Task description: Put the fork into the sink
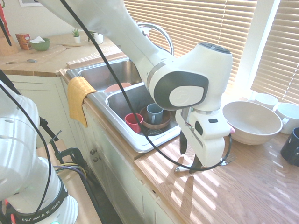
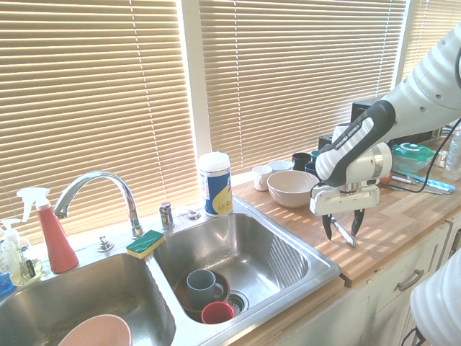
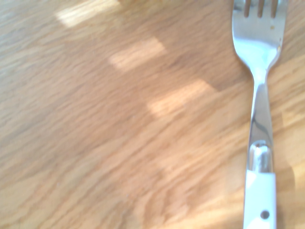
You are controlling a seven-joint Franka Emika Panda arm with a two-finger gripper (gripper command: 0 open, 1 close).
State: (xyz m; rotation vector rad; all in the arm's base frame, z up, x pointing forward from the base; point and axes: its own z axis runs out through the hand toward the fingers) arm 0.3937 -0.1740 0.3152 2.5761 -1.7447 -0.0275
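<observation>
I next need to grab the fork by its white handle (image 3: 259, 200) with my gripper, to get the fork (image 3: 259, 95) into the sink.
The fork (image 3: 259, 95), with silver tines and a white handle, lies flat on the wooden counter to the right of the sink (image 2: 317, 263). In the first exterior view only the fork's ends (image 1: 228, 161) show past the hand. My gripper (image 2: 343, 225) points straight down over the fork (image 2: 346, 234). It is open, with one dark finger on each side of the fork and the tips low near the counter. The same gripper (image 1: 189, 156) stands just beyond the corner of the sink (image 1: 140, 142).
The near basin holds a blue mug (image 2: 202, 285), a red cup (image 2: 216, 313) and a brown bowl. A wide white bowl (image 1: 252, 122) and several cups stand behind the gripper. A yellow cloth (image 1: 79, 98) hangs over the sink's front; a faucet (image 2: 94, 187) and canister (image 2: 215, 184) stand behind.
</observation>
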